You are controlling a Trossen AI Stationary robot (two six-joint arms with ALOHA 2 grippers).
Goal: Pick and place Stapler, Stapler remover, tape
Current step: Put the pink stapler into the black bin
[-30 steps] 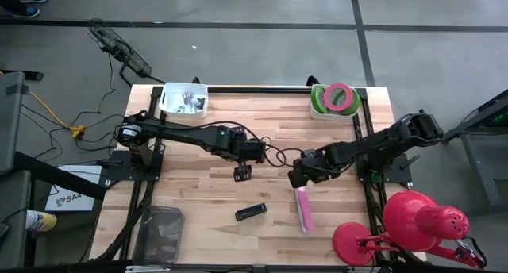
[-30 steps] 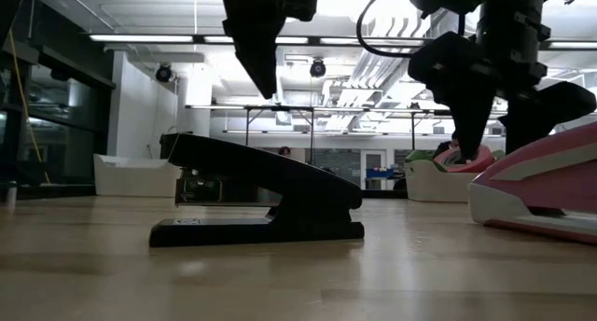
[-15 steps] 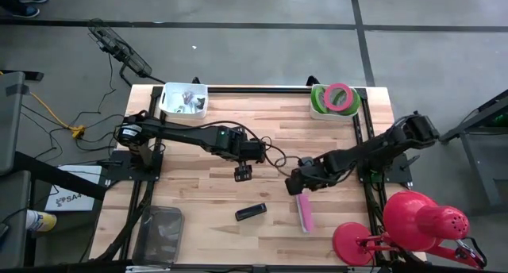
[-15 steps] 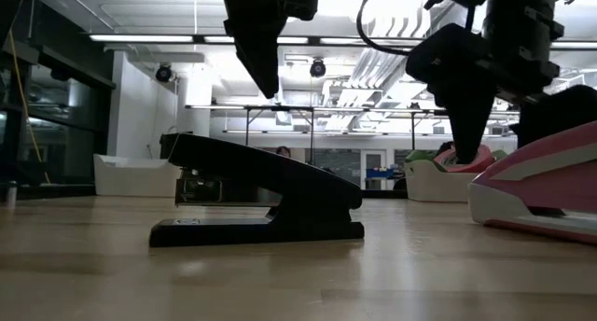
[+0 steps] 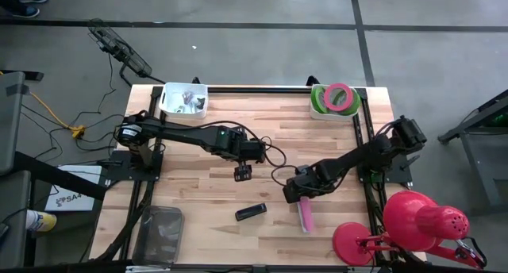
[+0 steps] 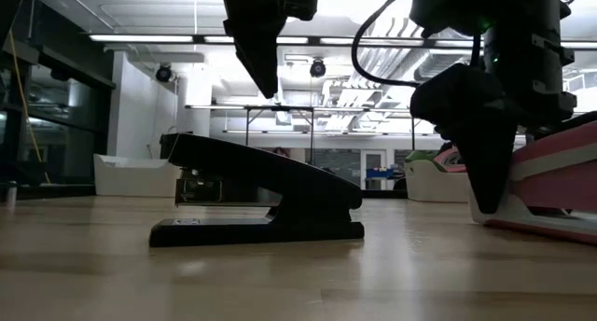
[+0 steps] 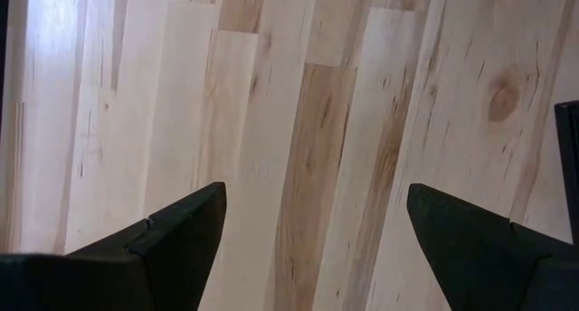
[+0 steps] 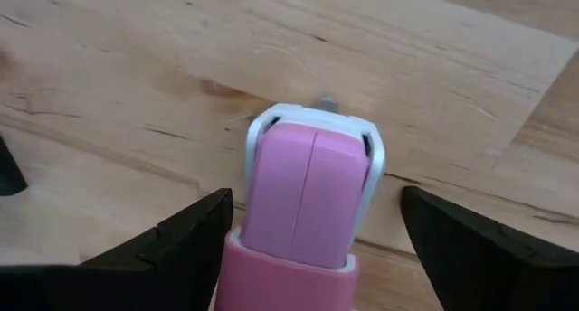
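My right gripper's fingers are on either side of the pink stapler's white-framed end, so closing now would catch the stapler.
A pink stapler lies flat on the wooden table, right of centre near the front edge. My right gripper is open and low over its far end. In the right wrist view the fingers of my right gripper stand on either side of the pink stapler's white-framed end, and I see no touch. A black stapler rests on its base to the left, large in the low view. My left gripper hangs open above bare wood at mid-table. A pink tape roll lies in the white bin at the far right.
A white bin with small items sits at the far left corner and a white bin at the far right. A red desk lamp stands at the near right corner. A dark tray lies at the near left.
My right gripper has moved toward the table's near edge and downward, from beside the pink stapler's far end to straddling it, still open. The staplers and my left arm have kept still.
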